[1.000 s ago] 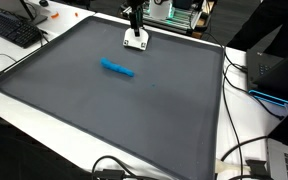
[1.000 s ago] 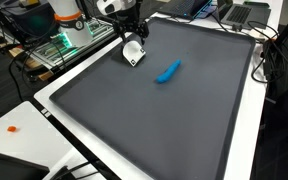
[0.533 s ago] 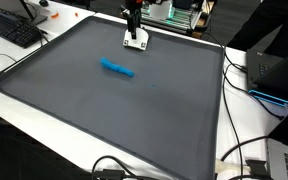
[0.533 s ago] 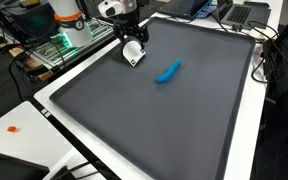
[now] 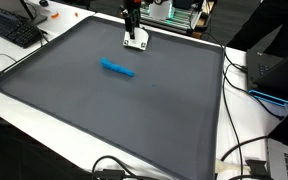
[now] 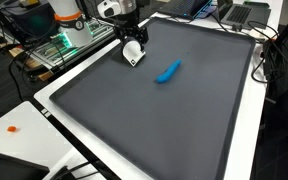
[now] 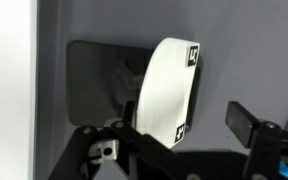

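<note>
Both sides of the white object's narrow upper part (image 5: 136, 36) (image 7: 166, 98) lie between my gripper's open fingers, so my gripper closes next. Closing now would catch it.
My gripper (image 5: 132, 27) hangs over a white rounded object (image 5: 135, 41) with small black square markers, near the far edge of the dark grey mat (image 5: 124, 110). It also shows in the other exterior view (image 6: 131, 38), just above the white object (image 6: 132, 55). In the wrist view the white object (image 7: 167, 90) lies between my open jaws (image 7: 189, 130). The right finger (image 7: 248, 124) stands clear of it and the left finger is mostly hidden. A blue elongated object (image 5: 117, 69) lies apart on the mat, also in the other exterior view (image 6: 168, 71).
White table edges surround the mat (image 6: 144, 120). A keyboard (image 5: 14, 30) lies at one side, a laptop (image 5: 274, 70) and cables (image 5: 246, 150) at another. Equipment with green parts (image 6: 69, 38) stands behind the arm. A small orange item (image 6: 12, 128) lies on the white table.
My gripper has shifted very slightly down, and the white object has not moved. The blue object has not moved.
</note>
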### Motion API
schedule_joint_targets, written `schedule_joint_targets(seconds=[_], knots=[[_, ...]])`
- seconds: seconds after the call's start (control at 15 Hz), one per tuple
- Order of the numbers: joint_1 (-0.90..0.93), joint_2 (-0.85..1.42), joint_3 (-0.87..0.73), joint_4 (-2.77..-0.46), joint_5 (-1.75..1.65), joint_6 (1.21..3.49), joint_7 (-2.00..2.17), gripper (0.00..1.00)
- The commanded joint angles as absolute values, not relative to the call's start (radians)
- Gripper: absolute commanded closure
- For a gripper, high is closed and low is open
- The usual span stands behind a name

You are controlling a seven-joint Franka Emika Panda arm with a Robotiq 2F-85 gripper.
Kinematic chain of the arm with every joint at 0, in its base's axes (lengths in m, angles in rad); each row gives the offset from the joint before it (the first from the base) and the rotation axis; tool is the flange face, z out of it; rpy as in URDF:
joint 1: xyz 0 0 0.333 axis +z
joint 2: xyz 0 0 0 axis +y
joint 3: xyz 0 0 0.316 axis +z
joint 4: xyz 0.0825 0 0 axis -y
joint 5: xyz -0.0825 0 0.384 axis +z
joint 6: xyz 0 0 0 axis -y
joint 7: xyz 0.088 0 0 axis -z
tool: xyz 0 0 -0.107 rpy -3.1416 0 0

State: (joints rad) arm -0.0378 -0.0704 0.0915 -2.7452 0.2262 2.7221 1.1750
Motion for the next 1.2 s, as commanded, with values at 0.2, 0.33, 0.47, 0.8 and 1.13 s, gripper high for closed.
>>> schedule_joint_targets(seconds=[0.2,0.33,0.47,0.8,1.13], knots=[[-0.003,-0.066,0.070,-2.744,0.343,2.728,1.152,0.12],[0.003,-0.066,0.069,-2.744,0.380,2.728,1.150,0.28],[0.007,-0.064,0.067,-2.744,0.400,2.731,1.151,0.48],[0.005,-0.064,0.063,-2.744,0.406,2.736,1.160,0.88],[0.004,-0.071,0.058,-2.740,0.404,2.742,1.165,1.00]])
